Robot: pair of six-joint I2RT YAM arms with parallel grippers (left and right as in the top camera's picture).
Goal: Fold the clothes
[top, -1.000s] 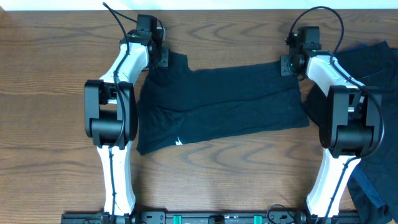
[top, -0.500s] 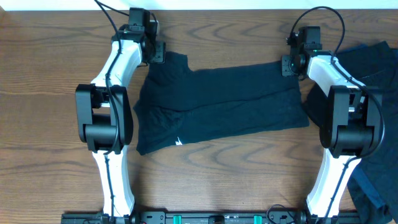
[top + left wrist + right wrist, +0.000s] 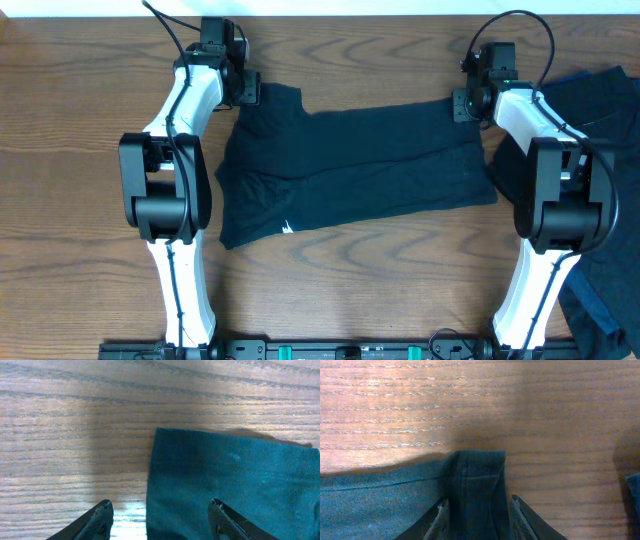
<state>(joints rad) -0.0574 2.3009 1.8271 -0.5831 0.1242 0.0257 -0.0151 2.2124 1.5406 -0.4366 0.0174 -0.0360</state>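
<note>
My left gripper's fingers hover above the T-shirt's flat-lying edge (image 3: pixel 246 106) (image 3: pixel 154 505), so closing now would likely miss. My left gripper lowers first, then closes on the T-shirt's edge.
A dark navy T-shirt (image 3: pixel 360 165) lies folded across the middle of the table, its small white label (image 3: pixel 288 226) near the front left. My left gripper (image 3: pixel 246 90) hovers at the shirt's far left corner (image 3: pixel 210 475). Its jaws stand partly open (image 3: pixel 161 509), holding nothing, with the cloth's edge running between them. At the far right corner sits my right gripper (image 3: pixel 461 103). Those jaws (image 3: pixel 479 505) are open and straddle a raised fold of the corner (image 3: pixel 477 480), which fills the gap between the fingers.
More dark clothes (image 3: pixel 612 120) are heaped at the right behind my right arm, with a brighter blue edge (image 3: pixel 590 76) showing and more dark cloth (image 3: pixel 600 305) at the front right. Bare wooden table (image 3: pixel 80 200) lies to the left, far side and front.
My left arm has risen slightly, still at the shirt's far left corner, with its jaws opening a little wider. The right arm and the shirt have stayed put.
</note>
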